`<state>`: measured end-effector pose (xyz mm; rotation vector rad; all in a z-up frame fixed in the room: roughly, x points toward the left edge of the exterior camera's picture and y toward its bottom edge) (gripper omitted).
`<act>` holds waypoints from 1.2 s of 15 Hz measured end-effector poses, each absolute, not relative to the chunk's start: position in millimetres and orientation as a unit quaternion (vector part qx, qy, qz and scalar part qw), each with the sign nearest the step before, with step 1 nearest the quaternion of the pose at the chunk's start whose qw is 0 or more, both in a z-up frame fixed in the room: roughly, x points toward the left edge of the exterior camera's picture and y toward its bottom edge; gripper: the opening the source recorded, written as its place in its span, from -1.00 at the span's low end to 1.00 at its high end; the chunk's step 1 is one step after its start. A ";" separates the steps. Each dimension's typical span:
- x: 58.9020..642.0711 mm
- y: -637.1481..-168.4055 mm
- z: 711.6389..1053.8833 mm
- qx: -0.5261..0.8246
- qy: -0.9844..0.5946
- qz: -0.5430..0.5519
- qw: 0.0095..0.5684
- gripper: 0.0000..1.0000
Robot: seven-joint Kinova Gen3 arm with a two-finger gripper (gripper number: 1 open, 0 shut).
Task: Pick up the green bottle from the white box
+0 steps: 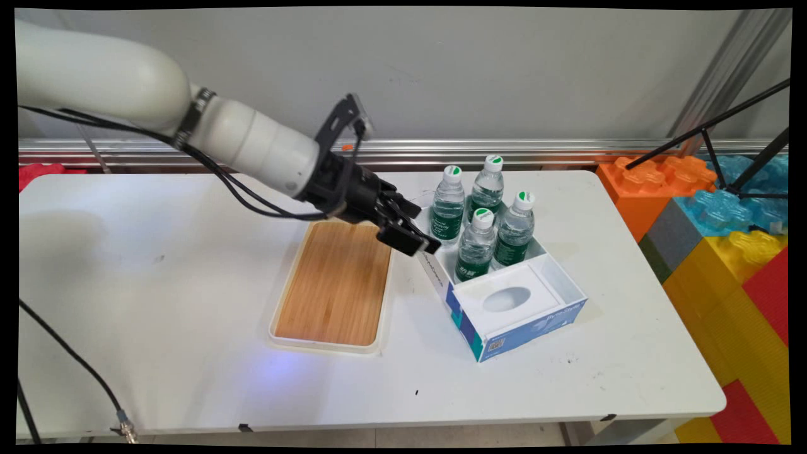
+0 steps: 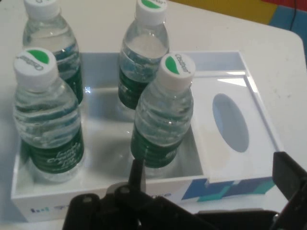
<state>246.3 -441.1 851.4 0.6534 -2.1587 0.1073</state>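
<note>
The water bottle should go on the wooden board (image 1: 333, 284), so the robot's gripper will next pick up the bottle by its clear part between cap and label (image 1: 476, 243).
My gripper (image 1: 415, 239) hangs open and holds nothing, just above the left rim of a white box (image 1: 441, 277) with blue printed sides. Several small water bottles with green labels and white caps stand upright in the box's far half; the nearest to the fingers is the front one (image 1: 475, 247). The hand view looks down on that bottle (image 2: 163, 115), with the gripper (image 2: 211, 179) in front of the box wall (image 2: 110, 191). A white tissue holder (image 1: 507, 299) with an oval opening (image 2: 230, 123) fills the box's near half.
A wooden board in a white tray (image 1: 337, 284) lies left of the box, under the wrist. Large toy bricks (image 1: 725, 221) are stacked off the table's right edge, with black tripod legs (image 1: 712, 135) above them. A black cable (image 1: 69, 356) hangs at the lower left.
</note>
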 end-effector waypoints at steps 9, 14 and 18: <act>210.7 -450.6 814.4 0.268 -0.854 0.070 0.441 1.00; 201.8 -458.0 799.8 0.268 -0.848 0.076 0.452 1.00; 198.0 -461.8 789.6 0.264 -0.844 0.078 0.460 1.00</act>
